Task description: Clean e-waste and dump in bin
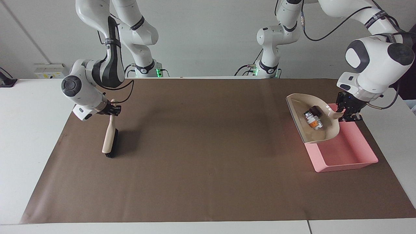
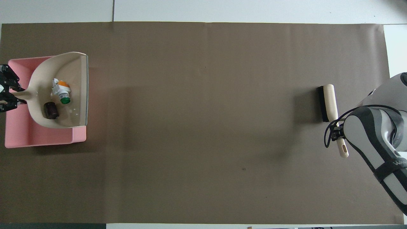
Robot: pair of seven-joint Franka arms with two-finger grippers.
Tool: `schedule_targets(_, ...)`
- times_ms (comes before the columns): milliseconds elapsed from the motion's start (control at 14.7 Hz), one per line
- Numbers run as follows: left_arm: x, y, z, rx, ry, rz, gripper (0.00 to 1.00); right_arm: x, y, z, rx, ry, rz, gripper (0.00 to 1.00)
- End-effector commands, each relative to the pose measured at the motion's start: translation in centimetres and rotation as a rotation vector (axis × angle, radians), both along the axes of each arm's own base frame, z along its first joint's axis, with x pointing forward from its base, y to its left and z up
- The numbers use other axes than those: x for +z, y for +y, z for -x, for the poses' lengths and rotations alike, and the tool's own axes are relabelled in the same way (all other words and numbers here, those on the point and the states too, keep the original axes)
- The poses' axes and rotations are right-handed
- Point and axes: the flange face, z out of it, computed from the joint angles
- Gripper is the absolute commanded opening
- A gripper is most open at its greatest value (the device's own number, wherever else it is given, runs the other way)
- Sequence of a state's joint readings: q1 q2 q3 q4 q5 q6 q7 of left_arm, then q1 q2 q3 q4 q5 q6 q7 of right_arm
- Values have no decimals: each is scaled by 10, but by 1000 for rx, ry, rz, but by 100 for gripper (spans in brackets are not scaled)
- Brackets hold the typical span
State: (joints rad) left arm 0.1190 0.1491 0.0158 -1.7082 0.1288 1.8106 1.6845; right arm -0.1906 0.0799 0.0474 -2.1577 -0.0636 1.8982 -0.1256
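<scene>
My right gripper should open now: the brush's black bristles rest at the brown mat in the overhead view.
My left gripper [image 1: 348, 112] is shut on the handle of the beige dustpan [image 1: 320, 136] and holds it raised over the pink bin [image 1: 344, 152], about level. The e-waste lies in the pan: a white-grey bit with green and orange marks [image 1: 312, 122] and a black blocky bit [image 1: 314, 110]. In the overhead view the pan [image 2: 68, 66] covers much of the bin [image 2: 38, 138], with the white-grey bit [image 2: 61, 92], the black bit [image 2: 51, 110] and my left gripper [image 2: 6, 92] showing. My right gripper [image 1: 112, 110] is shut on a brush [image 1: 109, 141].
The brush [image 2: 329, 101] is held flat at the right arm's end of the brown mat [image 1: 201, 162], at or just above it, its bristles pointing sideways towards the middle of the mat. The white table [image 1: 29, 136] shows around the mat's edges.
</scene>
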Motion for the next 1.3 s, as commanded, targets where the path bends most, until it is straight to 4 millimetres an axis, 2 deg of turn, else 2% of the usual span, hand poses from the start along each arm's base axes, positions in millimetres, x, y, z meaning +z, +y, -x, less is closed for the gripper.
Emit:
schedule_targets(0,9,32,-11,-32,-22,-61,0,4,-2,2,30,-5,2,5)
schedule_targets(68,8,46,-12,-23,-30,-76,0,2,-1,5,40,0,0,8)
schedule_targets(136,8,50,-14,-26,-47,-90,0,1,0,6,68,4,-8,13)
schedule_targets(205,5,67,-14,-10,-57,-109,0,0,0,7,84,7,-13,17)
schedule_targets(477,-1,77,-20,-46,-63,-201,0,0,0,8,88,7,-10,26)
schedule_targets(545,-2,75,-22,-59,-57,-237,0,0,0,7,87,4,-9,32)
schedule_targets(614,-3,74,-23,-69,-48,-279,0,0,0,7,88,4,-8,59)
schedule_targets(682,-1,77,-23,-69,-46,-330,0,0,-1,7,87,4,-9,98)
schedule_targets(818,1,81,-24,-48,-54,-421,0,7,0,2,79,-13,-2,100)
schedule_targets(955,2,85,-23,-57,-49,-485,0,26,4,-8,83,-57,8,100)
schedule_targets(1023,2,85,-23,-64,-45,-509,0,37,10,-15,83,-82,16,100)
schedule_targets(1159,0,84,-24,-50,-48,-564,0,64,37,-29,78,-148,39,100)
schedule_targets(1227,-1,76,-25,-61,-47,-594,0,77,47,-35,83,-178,44,100)
